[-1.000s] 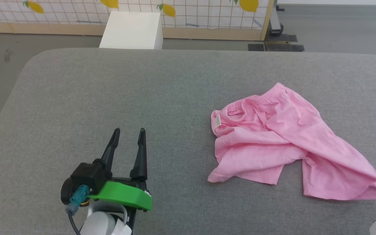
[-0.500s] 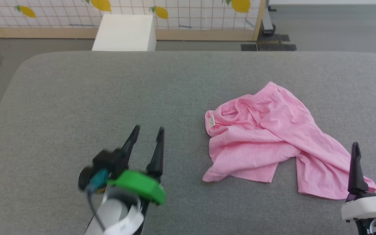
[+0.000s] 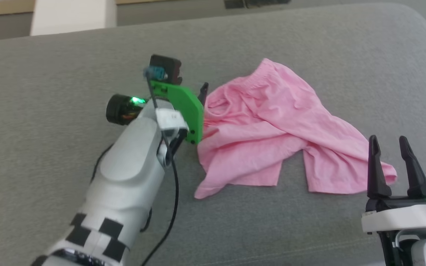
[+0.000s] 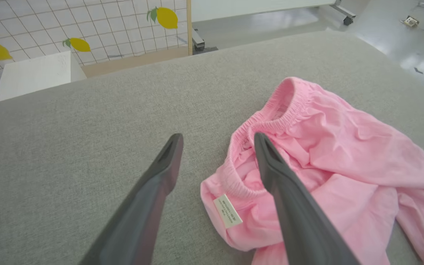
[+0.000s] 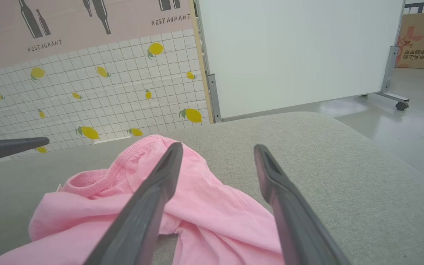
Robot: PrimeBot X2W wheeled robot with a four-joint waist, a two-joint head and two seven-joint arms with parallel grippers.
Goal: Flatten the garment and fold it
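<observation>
My left gripper is to grab the garment next by its gathered waistband edge (image 3: 209, 101) (image 4: 231, 176), to flatten the garment. That edge stands up in a rim while the legs lie slack.
The garment (image 3: 272, 111) is a pair of light pink shorts lying crumpled on the grey surface, waistband (image 4: 271, 117) toward the far left and legs spread to the near right. My left gripper (image 3: 202, 92) is open at the waistband's left end. In the left wrist view (image 4: 218, 138) one finger lies over the waistband opening and the other over bare table, with a white label (image 4: 228, 210) between them. My right gripper (image 3: 388, 139) is open and empty, its fingers standing by the right leg's hem (image 3: 386, 175); in the right wrist view (image 5: 218, 146) the shorts (image 5: 204, 198) lie under its left finger.
The grey padded table (image 3: 68, 74) curves off at its far right corner (image 3: 420, 22). A white box (image 3: 72, 16) stands beyond the far edge. A lemon-print screen (image 5: 105, 92) and a white wheeled panel (image 5: 289, 55) stand behind it.
The head camera has tilted down and shifted. My left arm has reached forward and right to the waistband. My right gripper let go of the leg tip and now stands open by it.
</observation>
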